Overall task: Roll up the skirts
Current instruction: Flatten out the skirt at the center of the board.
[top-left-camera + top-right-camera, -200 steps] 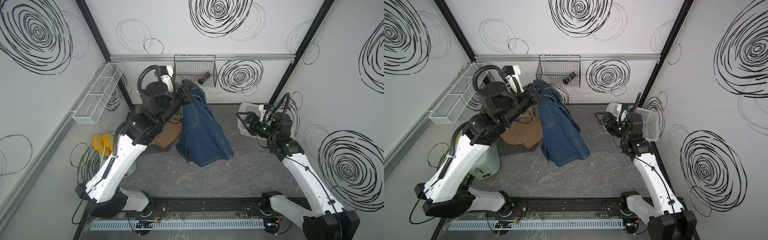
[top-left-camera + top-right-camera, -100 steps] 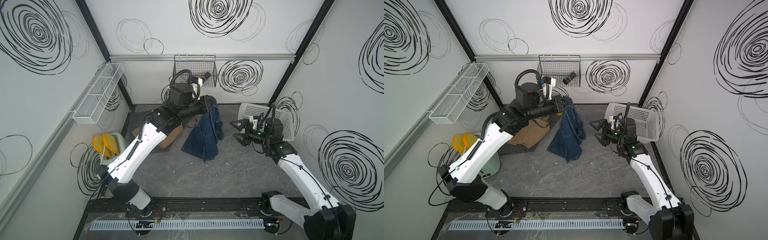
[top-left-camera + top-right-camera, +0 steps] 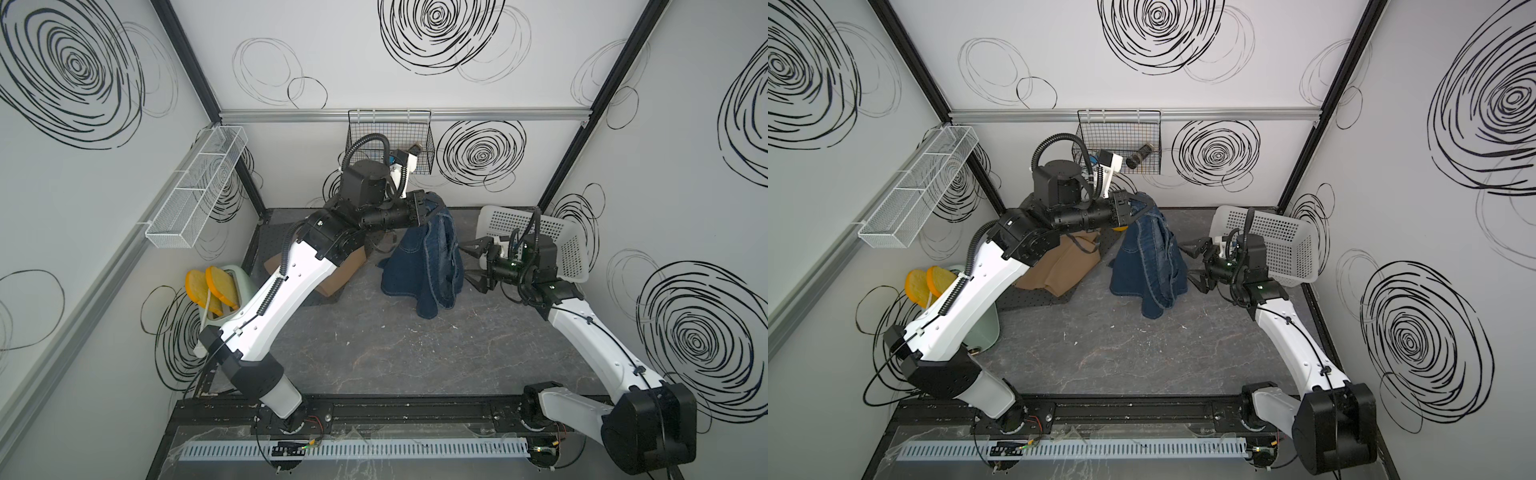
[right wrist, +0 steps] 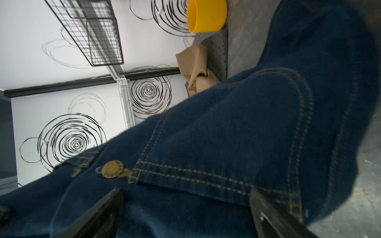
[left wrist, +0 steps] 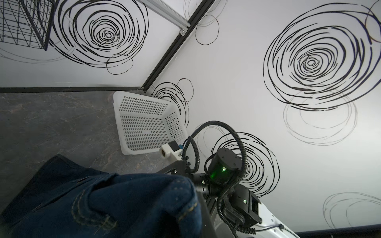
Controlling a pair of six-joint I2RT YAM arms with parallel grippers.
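Observation:
Next, my right gripper grabs the denim skirt (image 3: pixel 422 257) by its hanging side near the stitched pocket edge, away from my left gripper, spreading it for rolling.
The dark blue denim skirt (image 3: pixel 422 257) (image 3: pixel 1148 259) hangs bunched from my left gripper (image 3: pixel 432 210) (image 3: pixel 1142 206), which is shut on its top edge; its hem touches the floor. In the left wrist view the denim (image 5: pixel 123 206) covers the jaws. My right gripper (image 3: pixel 469 266) (image 3: pixel 1192 266) stands open just right of the hanging cloth. In its wrist view, denim (image 4: pixel 226 134) fills the space ahead of the spread fingers (image 4: pixel 103 212). The tan skirt (image 3: pixel 1059 266) (image 4: pixel 193 68) lies crumpled at the back left, on the dotted grey mat (image 4: pixel 218 53).
A white plastic basket (image 3: pixel 552 232) (image 5: pixel 144 123) stands tilted in the back right corner behind my right arm. A black wire basket (image 3: pixel 1121 141) on the back wall holds a dark roll (image 3: pixel 1140 154). A white wire shelf (image 3: pixel 195 187), a toaster (image 3: pixel 232 282) and a yellow cup (image 4: pixel 206 14) stand at the left.
My left arm swung right and lifted the denim skirt off the floor, so it now hangs bunched. My right gripper moved left, close to the cloth.

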